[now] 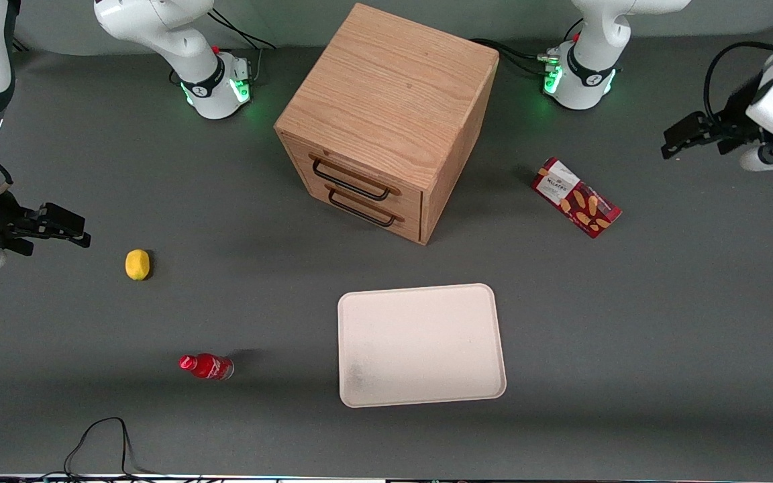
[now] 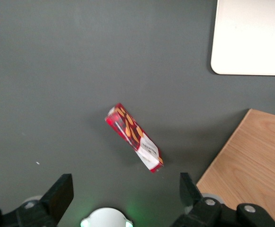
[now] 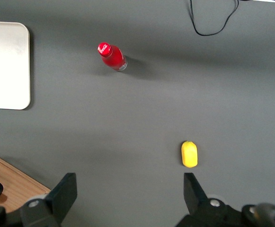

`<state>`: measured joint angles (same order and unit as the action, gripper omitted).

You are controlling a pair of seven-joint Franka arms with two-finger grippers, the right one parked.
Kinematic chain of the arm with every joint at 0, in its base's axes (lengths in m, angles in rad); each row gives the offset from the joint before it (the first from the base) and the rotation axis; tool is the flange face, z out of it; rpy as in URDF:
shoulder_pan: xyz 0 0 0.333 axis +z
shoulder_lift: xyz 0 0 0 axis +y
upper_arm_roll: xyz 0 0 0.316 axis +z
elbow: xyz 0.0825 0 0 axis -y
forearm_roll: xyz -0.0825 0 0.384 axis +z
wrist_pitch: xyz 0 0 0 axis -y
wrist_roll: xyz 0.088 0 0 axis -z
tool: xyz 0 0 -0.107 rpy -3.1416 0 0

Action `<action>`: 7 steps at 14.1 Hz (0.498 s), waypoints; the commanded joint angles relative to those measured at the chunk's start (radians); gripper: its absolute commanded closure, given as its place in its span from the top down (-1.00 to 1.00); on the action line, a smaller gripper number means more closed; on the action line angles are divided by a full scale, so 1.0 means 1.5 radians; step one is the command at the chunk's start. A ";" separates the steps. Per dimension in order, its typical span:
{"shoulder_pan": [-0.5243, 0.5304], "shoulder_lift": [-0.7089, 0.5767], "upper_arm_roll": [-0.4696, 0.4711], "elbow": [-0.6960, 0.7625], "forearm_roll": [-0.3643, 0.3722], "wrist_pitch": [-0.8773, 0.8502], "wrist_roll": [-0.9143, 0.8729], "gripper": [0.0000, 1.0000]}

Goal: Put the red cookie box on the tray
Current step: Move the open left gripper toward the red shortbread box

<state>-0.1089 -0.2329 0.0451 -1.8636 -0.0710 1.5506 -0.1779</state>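
Note:
I will next grab the box by its long sides with my gripper. That way I can set the red cookie box [image 1: 576,198] on the cream-white tray [image 1: 420,345].
The red cookie box [image 1: 576,198] lies flat on the grey table beside the wooden cabinet, toward the working arm's end; its white label end points away from the front camera. The left wrist view shows the red cookie box [image 2: 133,137] lying at a slant on the bare table. The cream-white tray [image 1: 420,345] sits nearer to the front camera than the box, with nothing on it; a corner of the tray [image 2: 251,38] also shows from the wrist. My gripper [image 1: 670,142] hangs open above the table, farther toward the working arm's end than the box, holding nothing [image 2: 125,198].
A wooden two-drawer cabinet [image 1: 386,114] stands mid-table, between the box and the parked arm's end. A yellow lemon [image 1: 137,264] and a small red bottle [image 1: 207,366] lie toward the parked arm's end. A black cable [image 1: 101,436] loops at the front edge.

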 commanded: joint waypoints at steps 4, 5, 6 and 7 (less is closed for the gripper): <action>-0.005 -0.135 -0.032 -0.119 -0.002 0.010 -0.079 1.00; -0.006 -0.134 -0.037 -0.118 -0.002 0.006 -0.098 1.00; -0.004 -0.134 -0.045 -0.119 -0.001 0.004 -0.121 1.00; -0.005 -0.133 -0.047 -0.119 -0.001 -0.002 -0.161 1.00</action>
<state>-0.1108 -0.4142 -0.0135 -2.0170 -0.0749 1.5493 -0.3244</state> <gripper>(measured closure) 0.000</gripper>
